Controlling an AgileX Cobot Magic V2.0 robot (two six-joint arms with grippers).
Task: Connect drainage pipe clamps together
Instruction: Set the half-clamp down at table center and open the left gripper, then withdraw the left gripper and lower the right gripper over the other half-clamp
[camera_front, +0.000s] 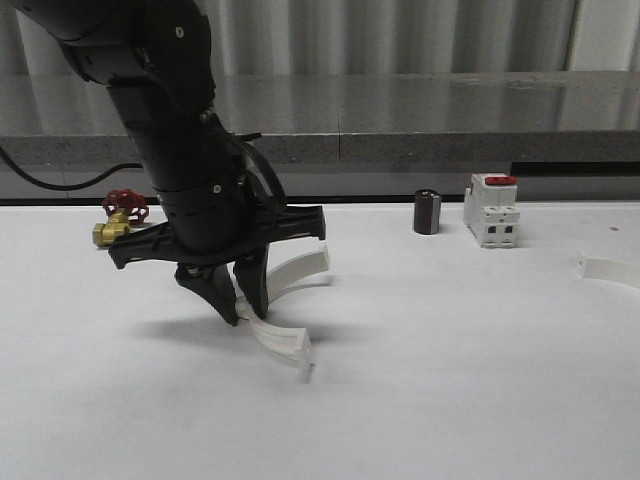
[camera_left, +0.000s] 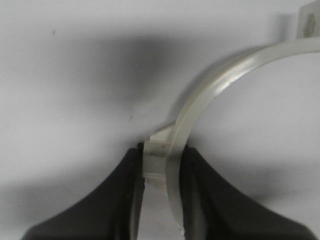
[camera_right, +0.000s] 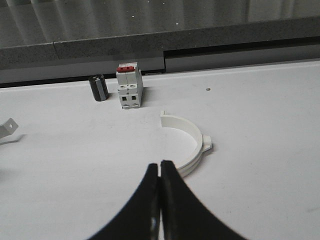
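My left gripper should open now, because the white clamp (camera_front: 283, 343) between my left gripper's fingers is tilted with its ends just off the white table, low enough to release.
My left gripper (camera_front: 235, 303) is shut on one white drainage pipe clamp (camera_front: 300, 266), pinching the half-ring at its middle side tab; the band's two ends point to the right, just over the white table. In the left wrist view the fingers (camera_left: 192, 170) press the band and tab, and the clamp (camera_left: 225, 75) arcs away from them. The other clamp (camera_right: 199, 137) lies flat on the table just beyond my right gripper (camera_right: 160, 164), which is shut with nothing in it. That clamp (camera_front: 607, 268) sits at the far right edge of the front view.
A white breaker with a red top (camera_front: 491, 210) (camera_right: 130, 86) and a small black cylinder (camera_front: 427, 212) (camera_right: 99, 88) stand at the back right. A brass valve with a red handwheel (camera_front: 120, 215) sits behind the left arm. A grey ledge (camera_front: 450, 145) bounds the table's far side.
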